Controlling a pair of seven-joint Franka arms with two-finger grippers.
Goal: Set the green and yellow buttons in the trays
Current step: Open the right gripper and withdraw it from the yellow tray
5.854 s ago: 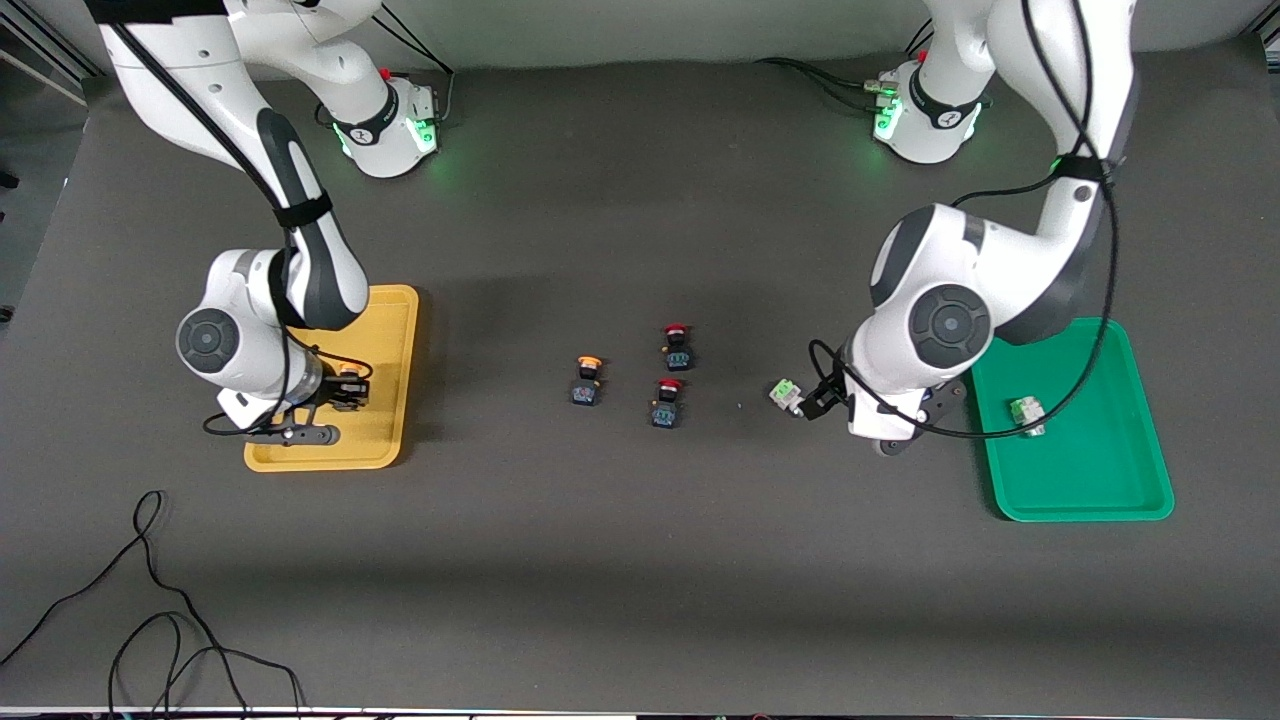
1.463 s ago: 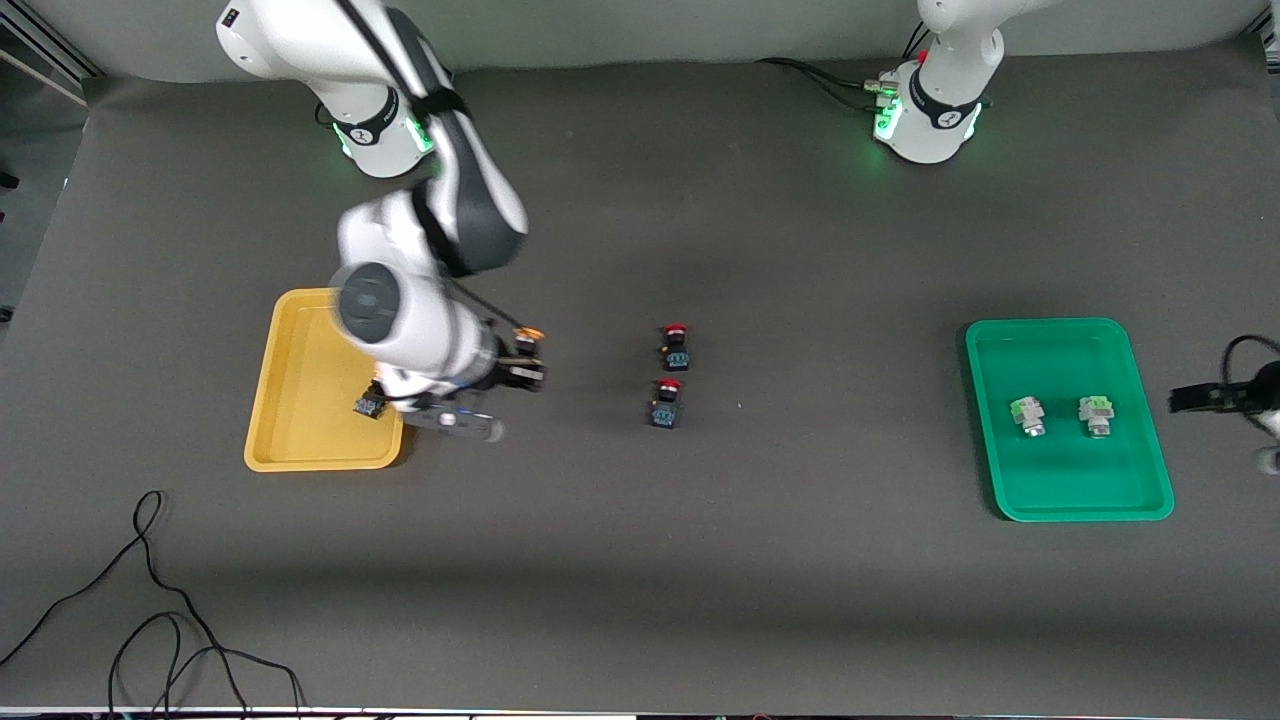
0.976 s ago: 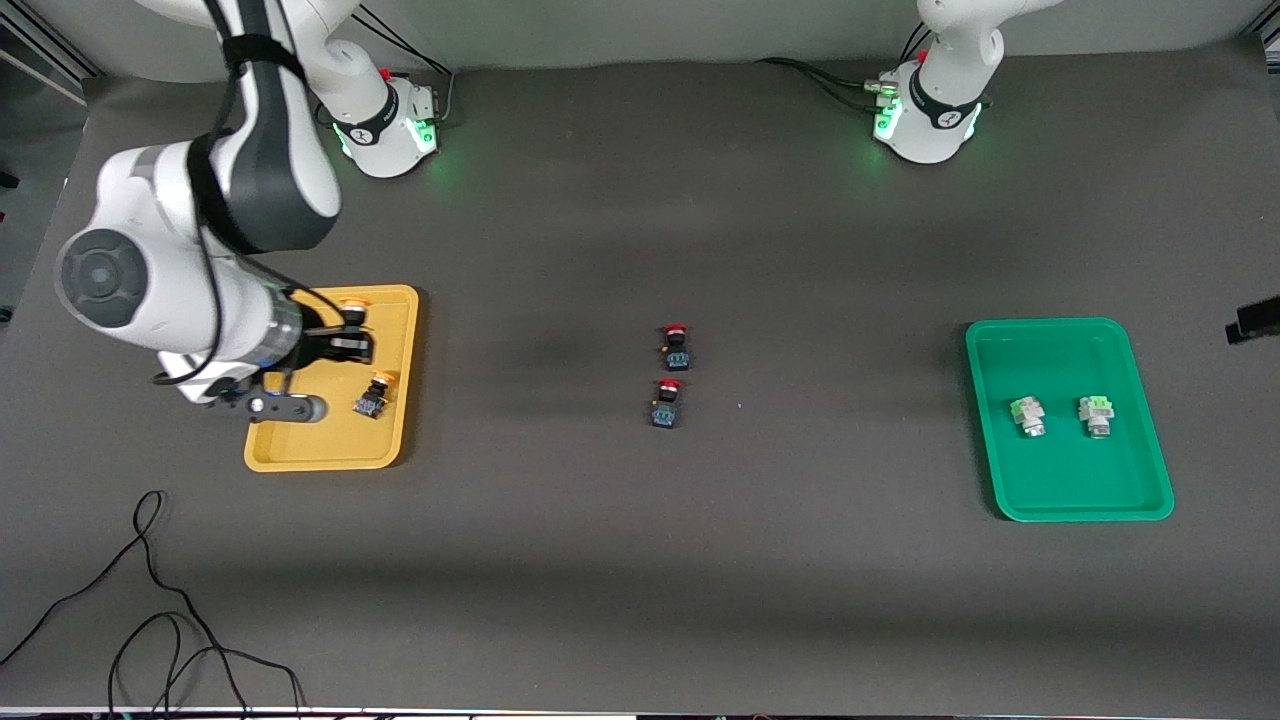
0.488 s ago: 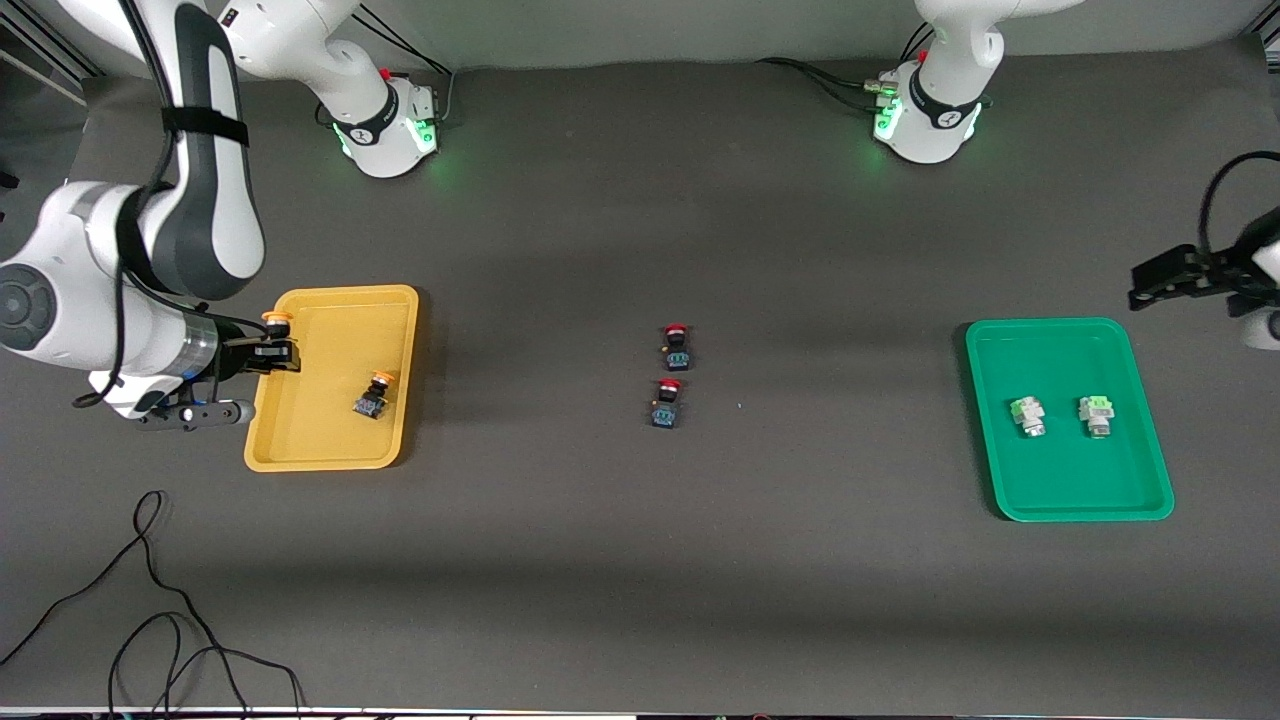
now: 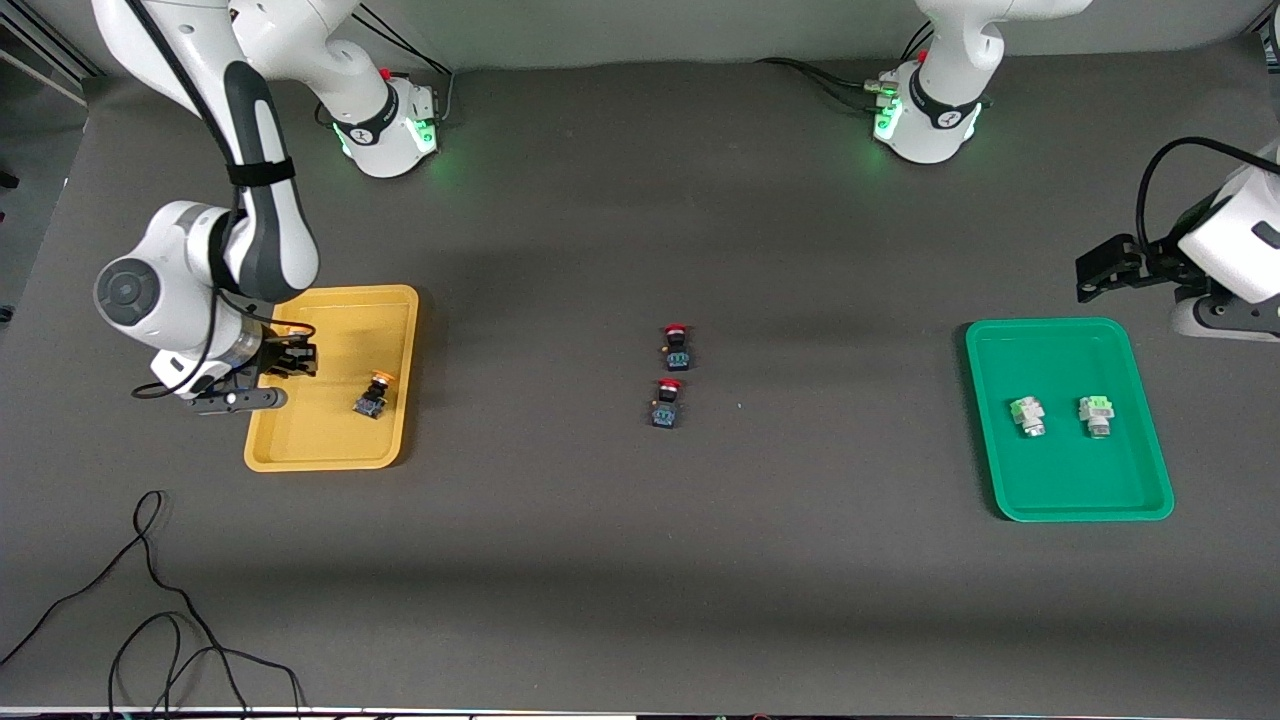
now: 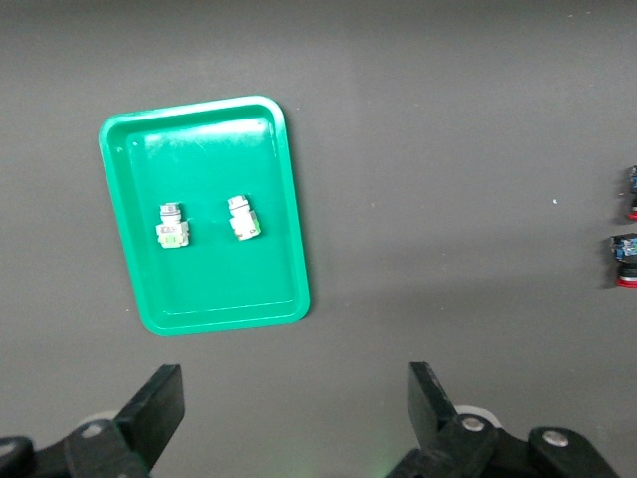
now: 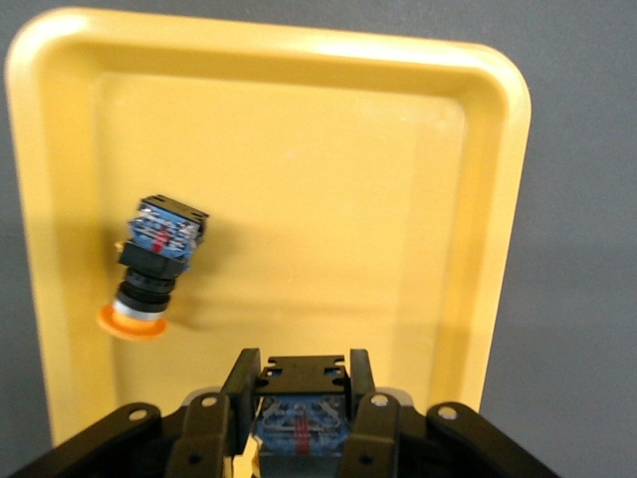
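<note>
My right gripper keeps hold of the yellow button with the black-blue body until it is lower, as the right wrist view shows it above the yellow tray's bottom now.
My right gripper (image 5: 293, 358) is over the yellow tray (image 5: 342, 296), by its rim toward the right arm's end. It is shut on a yellow button (image 7: 304, 400) with a black-blue body. A second yellow button (image 5: 374, 395) lies on its side in that tray (image 7: 498, 209). Two green buttons (image 5: 1027, 415) (image 5: 1097, 415) rest in the green tray (image 5: 1060, 330). My left gripper (image 5: 1095, 270) hangs open and holds nothing, above the table off the green tray's corner toward the left arm's end. The left wrist view looks down on the green tray (image 6: 291, 209) and both green buttons (image 6: 171, 224) (image 6: 242, 217).
Two red-capped buttons (image 5: 677, 345) (image 5: 667, 402) lie on their sides mid-table, one nearer the front camera than the other. A loose black cable (image 5: 150, 600) lies near the front edge at the right arm's end. The arms' bases (image 5: 385, 115) (image 5: 925, 110) stand along the back.
The right arm has swung back in over the yellow tray with the button still gripped. The left arm has moved in toward the green tray, still open.
</note>
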